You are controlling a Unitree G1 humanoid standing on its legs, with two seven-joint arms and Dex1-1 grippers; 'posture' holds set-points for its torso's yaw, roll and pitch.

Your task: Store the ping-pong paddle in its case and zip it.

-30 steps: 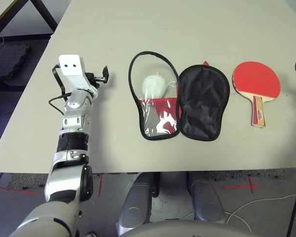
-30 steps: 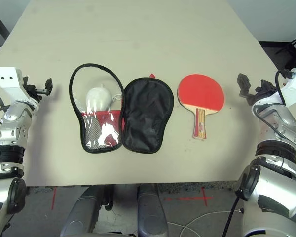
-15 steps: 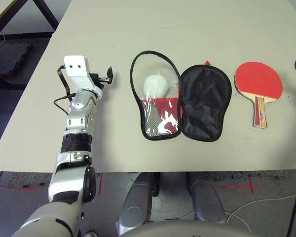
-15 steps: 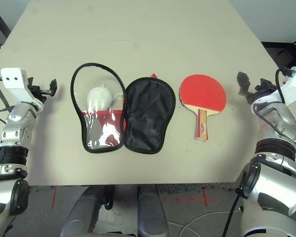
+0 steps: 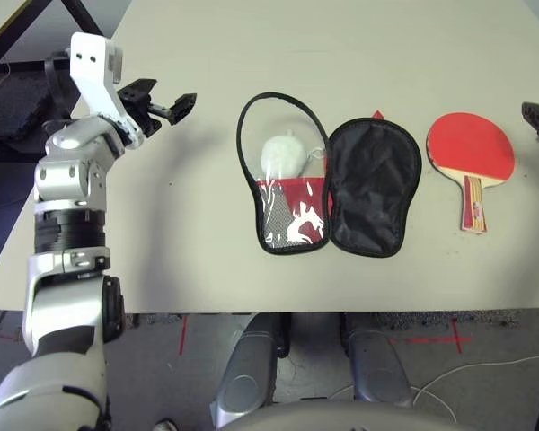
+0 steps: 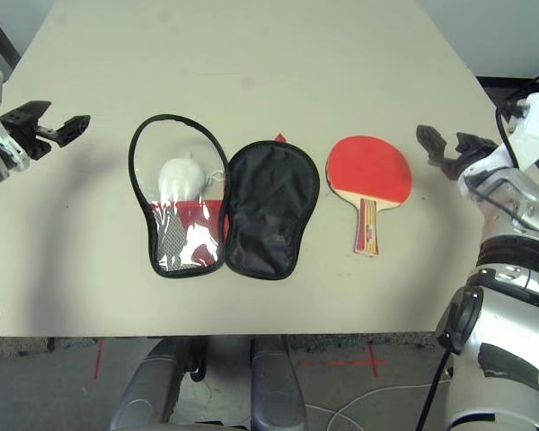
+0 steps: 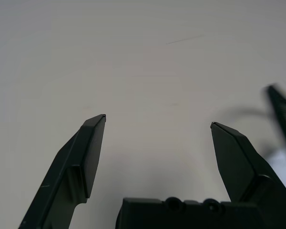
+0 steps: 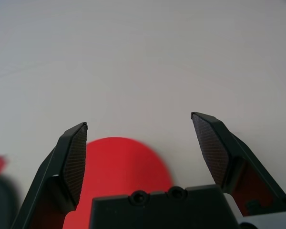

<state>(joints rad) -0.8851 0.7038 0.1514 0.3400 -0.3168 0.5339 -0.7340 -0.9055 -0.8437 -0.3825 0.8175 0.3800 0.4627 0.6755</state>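
I will next use my right gripper to grab the paddle by its narrow striped handle (image 5: 472, 205), because the paddle's round red blade is wider than the open fingers.
The case (image 5: 375, 187) lies unzipped and spread flat mid-table, black lining up on its right half, a clear-and-red mesh pocket half (image 5: 283, 175) on the left with a pale round pouch (image 5: 283, 154) inside. To its right the ping-pong paddle (image 5: 470, 145) lies red face up, its handle (image 6: 365, 224) pointing toward me. My left gripper (image 5: 160, 97) hovers open, raised left of the case. My right gripper (image 6: 446, 147) is open just right of the paddle; the right wrist view shows the paddle's red blade (image 8: 121, 167) ahead between its fingers (image 8: 74, 160).
The pale table (image 5: 341, 45) stretches far behind the case. A dark stand and floor clutter (image 5: 18, 99) sit off the table's left edge. Red tape marks (image 6: 346, 362) are on the floor below the front edge.
My left arm has lifted and swung back to the left, away from the case. My right gripper has shifted a little closer to the paddle. Case and paddle have not moved.
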